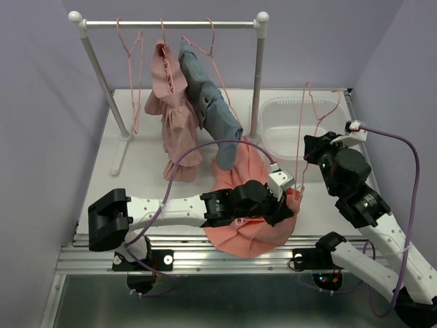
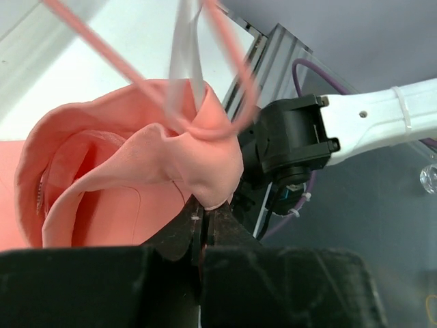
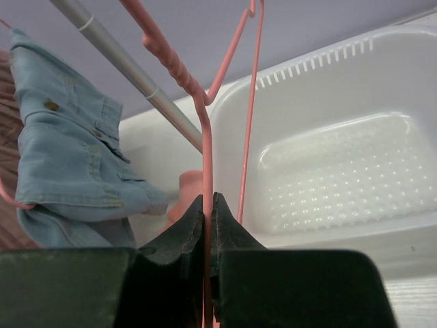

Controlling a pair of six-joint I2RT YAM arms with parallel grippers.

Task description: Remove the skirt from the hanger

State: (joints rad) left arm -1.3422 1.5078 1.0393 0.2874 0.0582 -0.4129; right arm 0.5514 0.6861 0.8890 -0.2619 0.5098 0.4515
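My left gripper would pull the skirt [image 1: 249,229] along by its fold and off the hanger if it moved sideways now, because its fingers hold only cloth, below the wire.
The salmon-coral skirt [image 1: 249,229] lies bunched on the table's near edge under my left arm. One corner of it is lifted towards the pink wire hanger [image 1: 305,116], which stands upright in front of the basket. My left gripper [image 1: 290,198] is shut on that fold of skirt [image 2: 171,164], right where the cloth meets the hanger wire [image 2: 130,75]. My right gripper [image 1: 313,147] is shut on the hanger's thin wire [image 3: 205,137], which runs straight up between its fingertips [image 3: 225,219].
A white plastic basket [image 1: 300,126] sits at the back right. The clothes rack [image 1: 171,24] at the back holds a dusty-pink ruffled garment [image 1: 174,102], a blue denim garment [image 1: 208,102] and one bare pink hanger [image 1: 133,55]. The right arm's base [image 2: 293,143] is close beside the held fold.
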